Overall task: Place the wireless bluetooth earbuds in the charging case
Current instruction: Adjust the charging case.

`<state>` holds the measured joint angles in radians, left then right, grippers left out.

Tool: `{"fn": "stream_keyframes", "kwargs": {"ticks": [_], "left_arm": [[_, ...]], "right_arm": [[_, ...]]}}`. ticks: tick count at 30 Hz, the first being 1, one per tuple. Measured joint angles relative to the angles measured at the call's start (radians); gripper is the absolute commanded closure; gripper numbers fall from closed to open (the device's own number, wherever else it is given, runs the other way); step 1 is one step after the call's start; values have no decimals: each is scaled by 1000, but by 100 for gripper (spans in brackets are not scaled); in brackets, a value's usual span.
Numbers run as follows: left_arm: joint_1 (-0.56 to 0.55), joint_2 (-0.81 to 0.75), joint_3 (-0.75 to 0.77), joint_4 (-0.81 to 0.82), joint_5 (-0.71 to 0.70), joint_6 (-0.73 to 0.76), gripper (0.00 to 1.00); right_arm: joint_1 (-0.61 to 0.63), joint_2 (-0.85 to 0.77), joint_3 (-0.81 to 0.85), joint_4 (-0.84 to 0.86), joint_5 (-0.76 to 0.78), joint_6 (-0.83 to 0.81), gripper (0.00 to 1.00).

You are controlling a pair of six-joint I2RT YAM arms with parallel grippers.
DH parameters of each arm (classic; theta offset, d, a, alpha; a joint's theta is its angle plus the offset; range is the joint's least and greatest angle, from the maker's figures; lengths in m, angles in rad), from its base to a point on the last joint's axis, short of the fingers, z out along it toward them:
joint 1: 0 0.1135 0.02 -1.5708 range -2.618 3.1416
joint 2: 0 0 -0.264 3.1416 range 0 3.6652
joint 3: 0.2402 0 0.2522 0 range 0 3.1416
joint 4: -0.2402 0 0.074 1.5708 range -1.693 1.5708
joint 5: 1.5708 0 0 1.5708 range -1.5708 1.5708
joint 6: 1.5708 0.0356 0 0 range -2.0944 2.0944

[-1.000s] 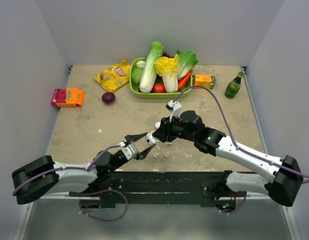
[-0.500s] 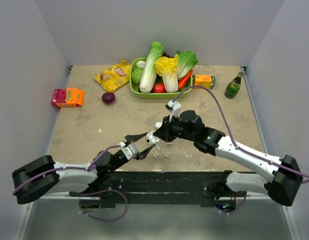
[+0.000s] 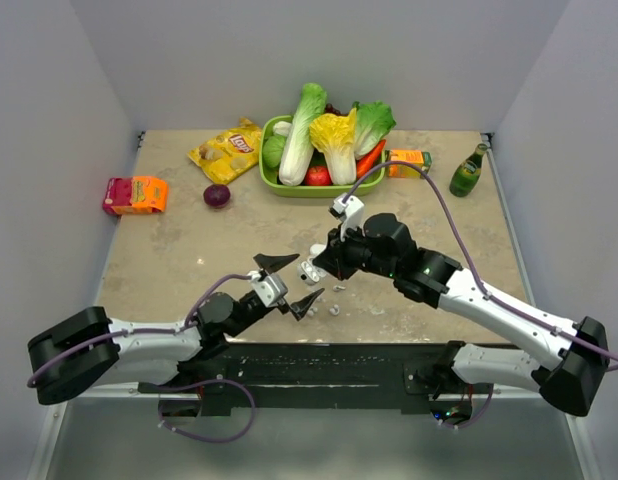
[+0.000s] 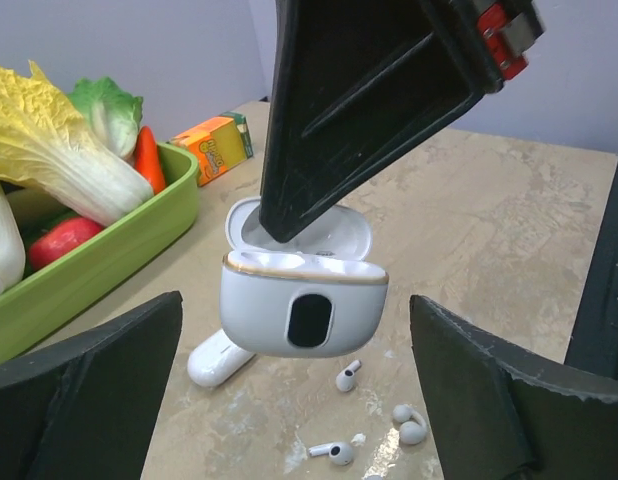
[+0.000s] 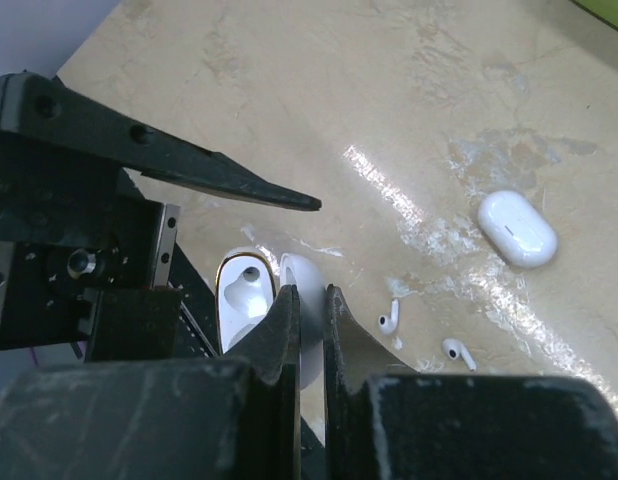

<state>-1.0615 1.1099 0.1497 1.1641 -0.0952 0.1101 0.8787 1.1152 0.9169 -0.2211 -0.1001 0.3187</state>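
Observation:
The left gripper grabs the charging case by the sides of its lower body next, to leave the case's gold-rimmed hollow open for putting in earbuds.
The white charging case hangs open above the table, its gold-rimmed cavity empty. My right gripper is shut on the case's raised lid from above. My left gripper stands wide open, with a finger on each side of the case and neither touching it. In the top view the case is between the right gripper and the left gripper. Loose white earbuds lie on the table below: one, another and a hooked one. Two earbuds show in the right wrist view.
A second white case, closed, lies on the table beyond the earbuds. At the back stand a green basket of vegetables, a chips bag, a juice box, a green bottle, a purple onion and a pink-orange box.
The right gripper shut on the case's lid. The left gripper then let go of the case and opened wide. The case now hangs from the right gripper.

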Motion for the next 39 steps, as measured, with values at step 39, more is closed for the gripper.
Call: {"fn": "stream_keyframes", "kwargs": {"ticks": [39], "left_arm": [[189, -60, 169, -220, 697, -444, 38]], "right_arm": [[162, -135, 111, -239, 35, -414, 100]]}}
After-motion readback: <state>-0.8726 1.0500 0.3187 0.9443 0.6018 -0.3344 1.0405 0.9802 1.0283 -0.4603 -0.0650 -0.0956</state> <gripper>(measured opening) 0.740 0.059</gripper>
